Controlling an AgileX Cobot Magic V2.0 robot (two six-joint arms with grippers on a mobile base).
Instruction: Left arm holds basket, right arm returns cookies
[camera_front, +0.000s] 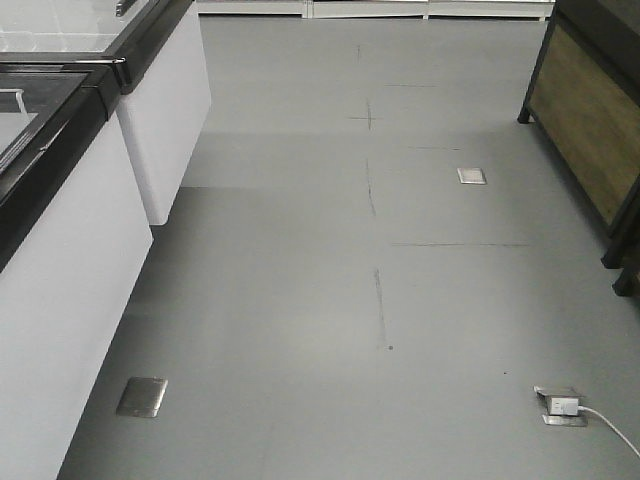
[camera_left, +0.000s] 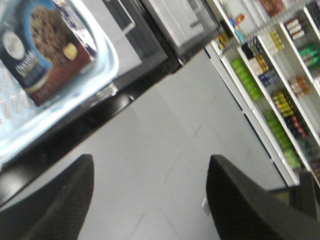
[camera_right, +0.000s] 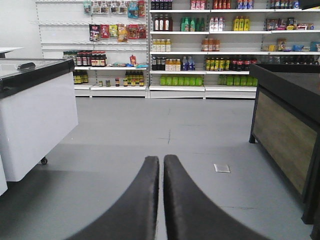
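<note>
The robot's left gripper needs to grab the light blue basket (camera_left: 109, 62) by its handle, so the cookies inside stay free to return.
In the left wrist view, the cookies (camera_left: 47, 50), a dark navy and brown carton picturing chocolate cookies, lie inside the light blue basket (camera_left: 109, 62) at the upper left. My left gripper (camera_left: 150, 165) is open, its two black fingers spread wide over bare grey floor. It is below and to the right of the basket and not touching it. My right gripper (camera_right: 161, 159) is shut with nothing between its fingers, pointing down the aisle above the floor. The front-facing view shows neither arm, basket nor cookies.
White chest freezers with black tops (camera_front: 60, 260) line the left. A dark wooden display stand (camera_front: 590, 120) stands on the right. Stocked shelves (camera_right: 200, 55) close the far end. Metal floor plates (camera_front: 142, 396) and a plug with white cable (camera_front: 560, 405) sit on the grey floor.
</note>
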